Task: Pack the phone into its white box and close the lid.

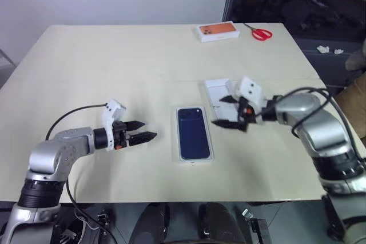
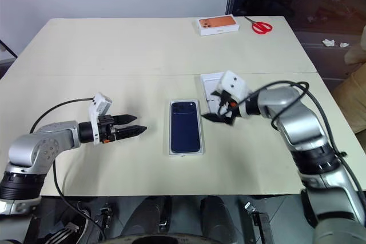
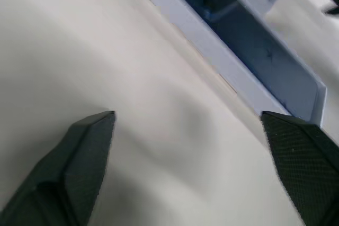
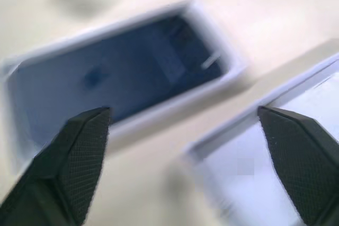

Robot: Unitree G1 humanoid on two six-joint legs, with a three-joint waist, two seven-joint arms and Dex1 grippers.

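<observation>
My right gripper grabs the empty white lid by its thin side (image 1: 210, 95) next, to close the box over the phone (image 1: 194, 133).
The open white box (image 1: 193, 134) lies flat in the middle of the table with the dark blue phone in it. White side walls (image 3: 212, 51) show below the phone. The phone lies in plain view inside the open white box. My left gripper (image 1: 147, 131) is open just above the table, a short way left of the open box and pointing at it, with nothing between its fingers. My right gripper (image 1: 220, 111) is open and empty on the open box's right side, over the near end of the upturned lid (image 1: 216, 91).
A white box with an orange face (image 1: 218, 31) and red scissors (image 1: 262, 33) lie at the table's far edge. The upturned lid sits close to the open box's far right corner. The table's right edge runs just beyond my right arm.
</observation>
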